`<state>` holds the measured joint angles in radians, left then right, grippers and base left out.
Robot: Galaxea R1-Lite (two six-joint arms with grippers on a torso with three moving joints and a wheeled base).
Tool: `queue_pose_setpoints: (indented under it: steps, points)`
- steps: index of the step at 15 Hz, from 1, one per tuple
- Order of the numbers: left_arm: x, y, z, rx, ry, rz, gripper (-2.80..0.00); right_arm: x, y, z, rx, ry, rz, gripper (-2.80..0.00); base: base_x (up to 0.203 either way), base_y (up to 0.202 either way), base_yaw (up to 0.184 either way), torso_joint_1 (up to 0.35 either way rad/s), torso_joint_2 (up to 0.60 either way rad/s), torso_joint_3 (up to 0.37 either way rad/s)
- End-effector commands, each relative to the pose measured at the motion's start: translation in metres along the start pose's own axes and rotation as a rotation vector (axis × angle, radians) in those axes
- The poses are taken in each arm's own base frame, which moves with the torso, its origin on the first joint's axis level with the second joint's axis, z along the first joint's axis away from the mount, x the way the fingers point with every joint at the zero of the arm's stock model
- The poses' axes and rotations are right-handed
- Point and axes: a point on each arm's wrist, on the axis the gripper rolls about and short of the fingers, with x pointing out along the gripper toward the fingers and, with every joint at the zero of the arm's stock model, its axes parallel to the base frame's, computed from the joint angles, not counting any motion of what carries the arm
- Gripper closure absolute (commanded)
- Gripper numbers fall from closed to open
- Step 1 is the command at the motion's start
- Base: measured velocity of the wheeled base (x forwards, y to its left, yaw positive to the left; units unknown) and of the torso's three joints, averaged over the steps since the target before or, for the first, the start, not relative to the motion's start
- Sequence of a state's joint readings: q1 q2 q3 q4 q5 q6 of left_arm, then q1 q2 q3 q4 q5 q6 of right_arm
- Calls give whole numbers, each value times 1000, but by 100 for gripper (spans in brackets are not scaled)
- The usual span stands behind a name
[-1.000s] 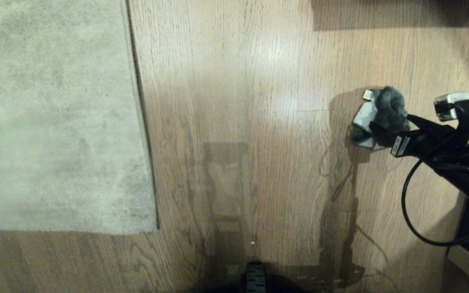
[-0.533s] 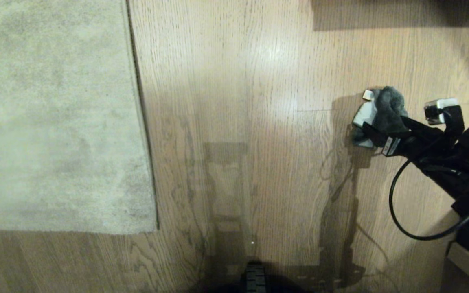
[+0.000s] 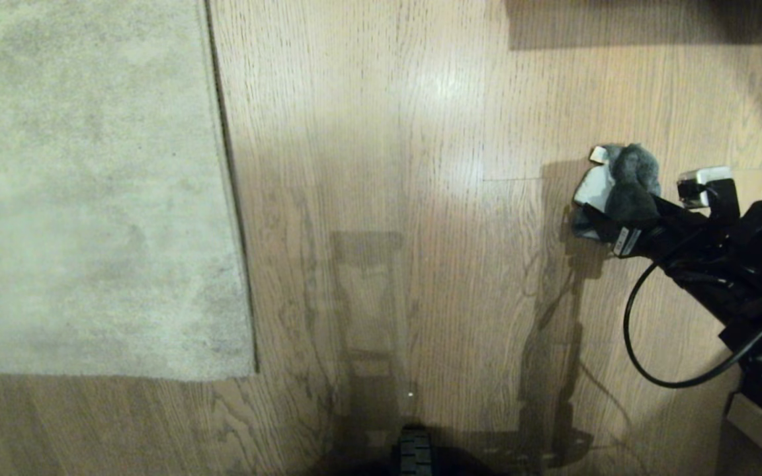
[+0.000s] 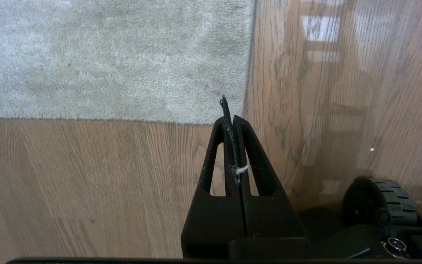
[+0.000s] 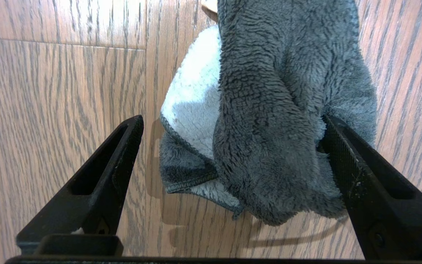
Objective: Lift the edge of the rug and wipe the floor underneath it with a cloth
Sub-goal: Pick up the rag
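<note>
My right gripper grabs the cloth by its raised dark grey fold (image 3: 632, 197) next, to wipe the floor under the rug edge (image 3: 229, 174).
The pale grey rug (image 3: 90, 198) lies flat at the left, and its rug edge (image 3: 227, 198) runs straight down to a corner (image 3: 252, 373). A dark grey cloth (image 3: 624, 182) with a whitish underside sits crumpled on the wood floor (image 3: 387, 132) at the right. My right gripper (image 3: 639, 198) is open and low, straddling the cloth (image 5: 269, 110). One fingertip (image 5: 333, 139) touches the cloth's side; the other (image 5: 132, 135) stands apart from it. My left gripper (image 4: 230, 118) is shut with lint stuck in it, hanging over the floor near the rug corner (image 4: 244, 115).
The right arm's black cable (image 3: 632, 330) loops over the floor. A pale furniture edge (image 3: 758, 423) sits at the near right, and a dark shape (image 3: 645, 23) lies along the far side. My base wheel (image 3: 414, 453) shows at the near edge.
My right gripper has moved left and lower, so its open fingers now reach around the cloth. The cloth's dark fold looks slightly more bunched. The left gripper and the rug are unchanged.
</note>
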<state>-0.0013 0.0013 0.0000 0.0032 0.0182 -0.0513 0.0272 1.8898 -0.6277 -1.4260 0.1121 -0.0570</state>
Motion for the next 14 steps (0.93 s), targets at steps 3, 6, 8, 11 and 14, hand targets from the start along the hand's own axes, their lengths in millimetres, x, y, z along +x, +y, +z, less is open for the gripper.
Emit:
queue_pose_setpoints:
  steps: [3,6,8,11,14]
  points:
    - [0,0,0,-1,0,0,0,2,-3,-4,-5,-28,34,-280,0,0,0,0,0,0]
    - [0,0,0,-1,0,0,0,2,-5,-3,-10,-48,44,0,0,0,0,0,0,0]
    - [0,0,0,-1,0,3,0,1,-5,-2,-11,-52,44,0,0,0,0,0,0,0]
    - [0,0,0,-1,0,0,0,-1,-5,1,-12,-58,43,0,0,0,0,0,0,0]
    - [0,0,0,-1,0,0,0,-7,-4,5,-15,-61,43,0,0,0,0,0,0,0]
